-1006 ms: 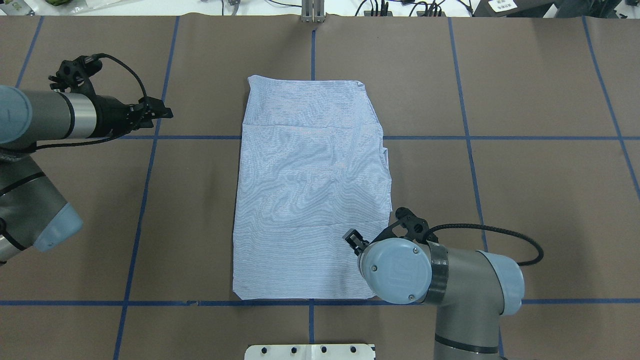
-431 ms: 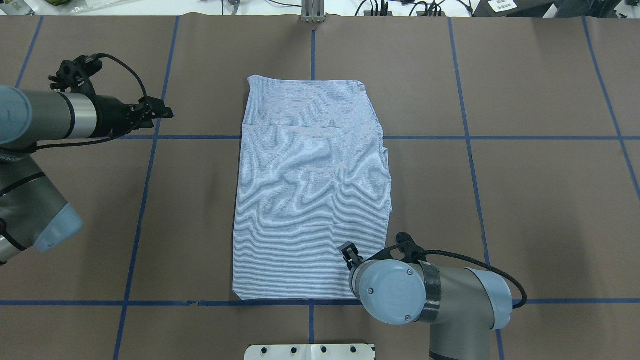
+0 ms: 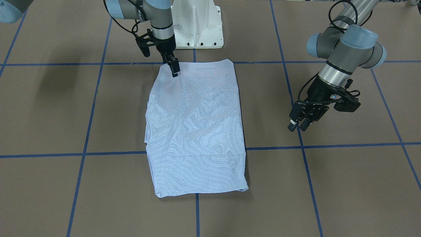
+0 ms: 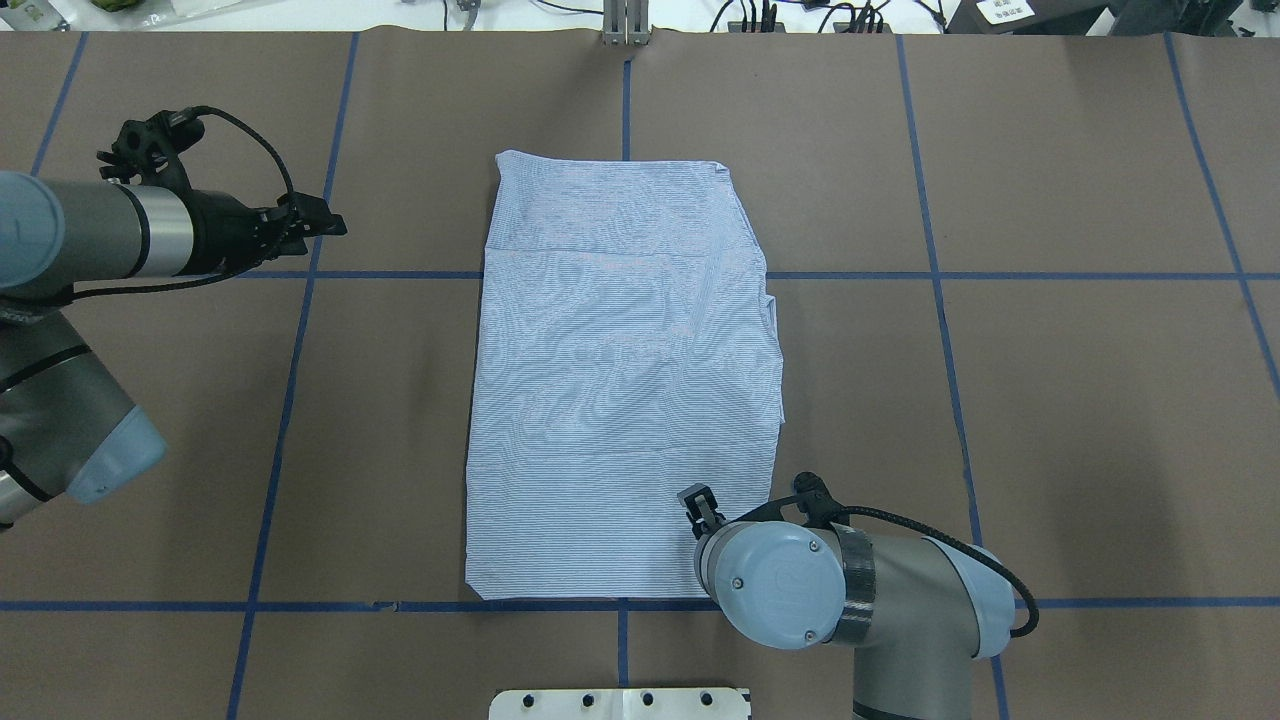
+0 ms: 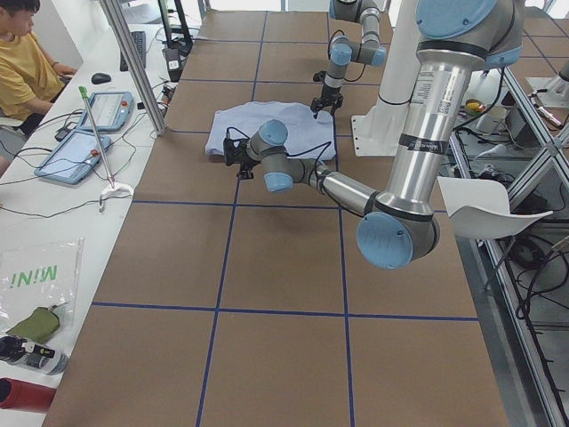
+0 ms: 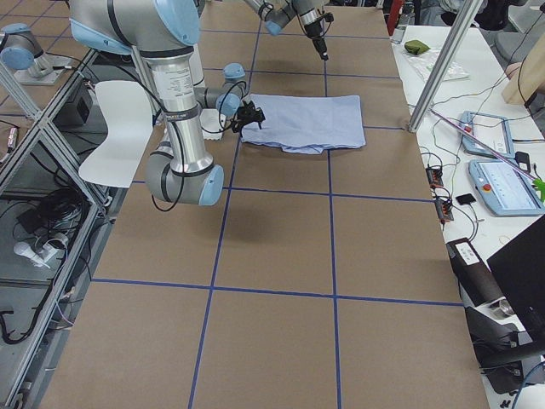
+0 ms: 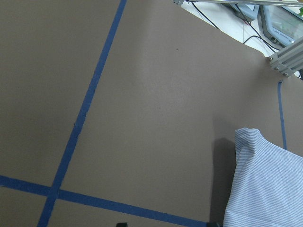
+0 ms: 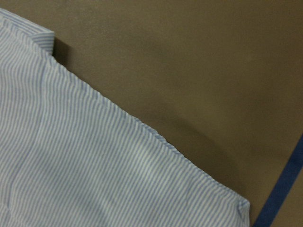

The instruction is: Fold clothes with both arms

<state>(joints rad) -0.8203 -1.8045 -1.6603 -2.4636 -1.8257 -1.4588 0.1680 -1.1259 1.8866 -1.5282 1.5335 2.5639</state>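
Observation:
I should lower my right gripper a little more and then close it on the shirt's corner point(image 3: 162, 67) point(image 8: 243, 204), as its open fingers reach down across the hem, with the front finger still just above the striped cloth.
The clothes are one blue-and-white striped shirt point(image 4: 620, 380) folded into a long rectangle, lying flat mid-table point(image 3: 194, 131). My right gripper point(image 4: 697, 503) points down over the shirt's corner nearest the robot on its right side point(image 3: 175, 73); it looks open and holds nothing. The right wrist view shows only the striped hem point(image 8: 85, 165) and brown table, no fingers. My left gripper point(image 4: 335, 228) hovers open over bare table well to the left of the shirt point(image 3: 297, 126). In the left wrist view the shirt's far corner point(image 7: 265, 189) sits at lower right.
The brown table surface point(image 4: 1050, 400) is crossed by blue tape lines. The white pedestal base point(image 3: 197, 26) stands at the robot's edge. An aluminium post point(image 4: 626, 25) rises at the far edge. A seated person point(image 5: 22, 62) and tablets are beside the table's far side.
The right arm has drawn back toward the robot's edge, carrying its gripper down along the shirt to the near right corner. The left arm and shirt have not moved.

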